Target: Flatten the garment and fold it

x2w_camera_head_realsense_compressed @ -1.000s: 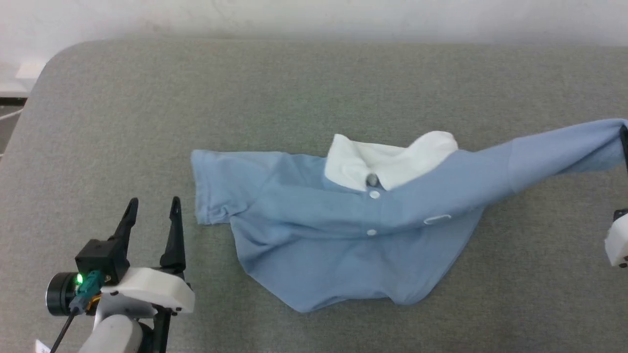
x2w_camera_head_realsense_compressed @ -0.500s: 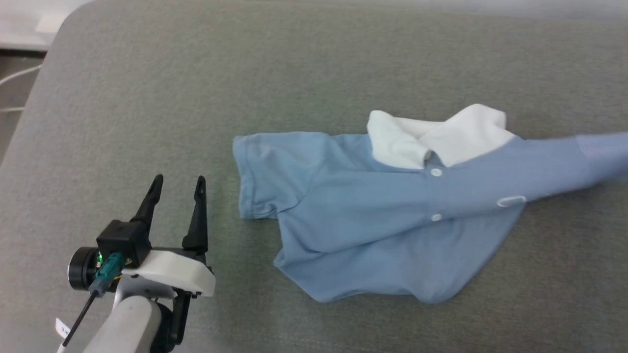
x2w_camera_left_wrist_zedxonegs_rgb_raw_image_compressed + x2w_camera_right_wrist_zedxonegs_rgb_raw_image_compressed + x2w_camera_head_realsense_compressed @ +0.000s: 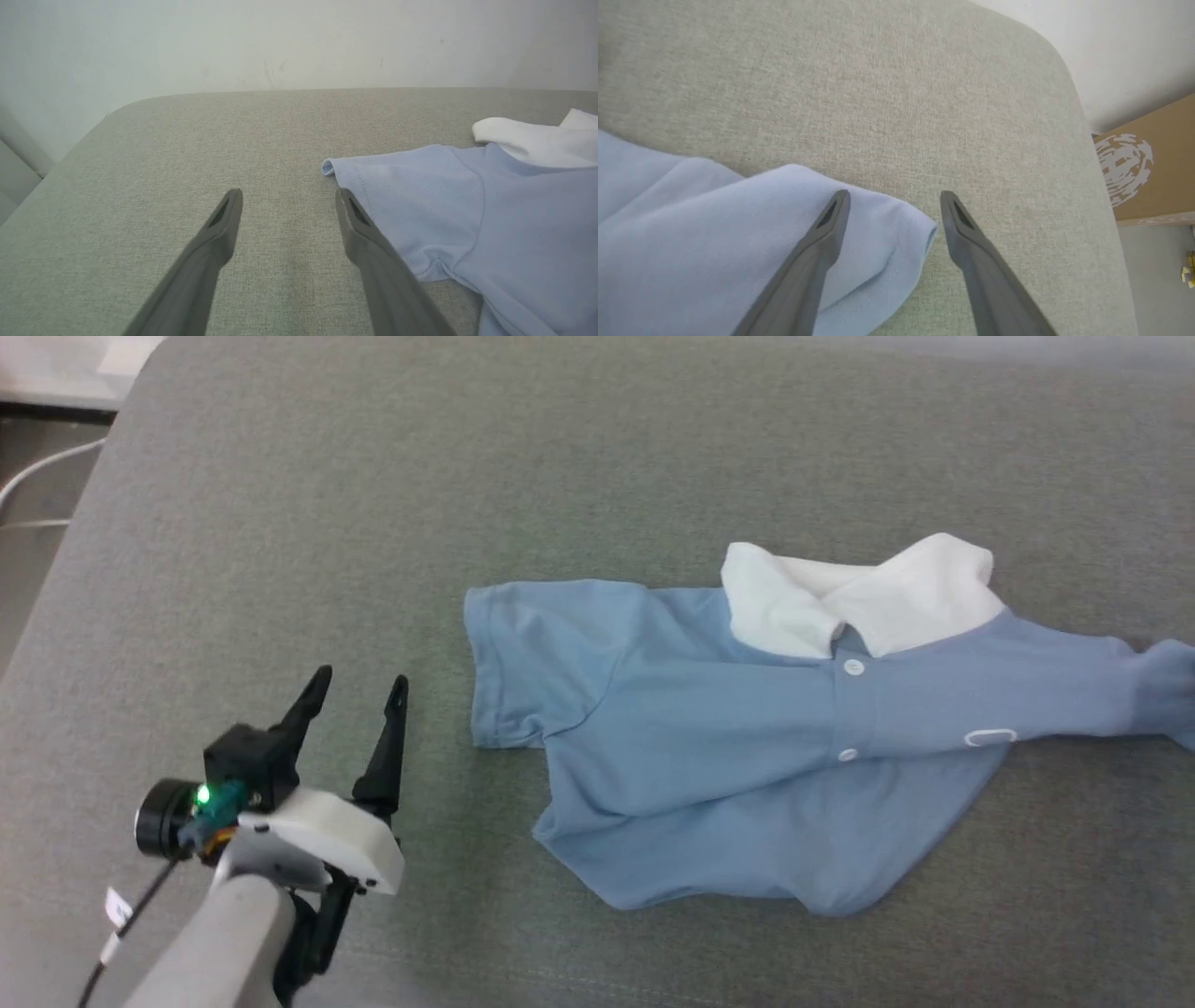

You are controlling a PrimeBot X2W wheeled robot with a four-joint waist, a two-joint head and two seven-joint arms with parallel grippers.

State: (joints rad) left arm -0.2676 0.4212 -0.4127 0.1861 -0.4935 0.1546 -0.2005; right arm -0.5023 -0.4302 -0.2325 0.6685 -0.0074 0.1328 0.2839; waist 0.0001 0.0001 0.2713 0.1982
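Observation:
Next, my left gripper grabs the spread sleeve by the hemmed cuff edge (image 3: 478, 670), to stretch the garment's crumpled body (image 3: 717, 767) flat for folding.
The garment (image 3: 728, 747), a light blue polo with a white collar (image 3: 859, 593), lies crumpled on the grey padded surface (image 3: 467, 476). Its left sleeve is spread flat and its right sleeve stretches out to the right edge of the head view. My left gripper (image 3: 361, 677) is open over bare surface just left of the left sleeve (image 3: 420, 200), its fingers (image 3: 288, 192) holding nothing. My right gripper (image 3: 895, 193) is open above the end of the right sleeve (image 3: 714, 219), which rests loose on the surface, its cuff edge reaching into the gap between the fingers.
The surface has rounded corners. Its left edge drops to a floor with a white cable (image 3: 37, 485). A brown cardboard box (image 3: 1153, 163) stands past the right corner. A pale wall (image 3: 280, 42) runs behind the far edge.
My right gripper has opened and let go of the right sleeve, which has dropped from its raised stretch onto the surface. The head camera has shifted. The left gripper stays open.

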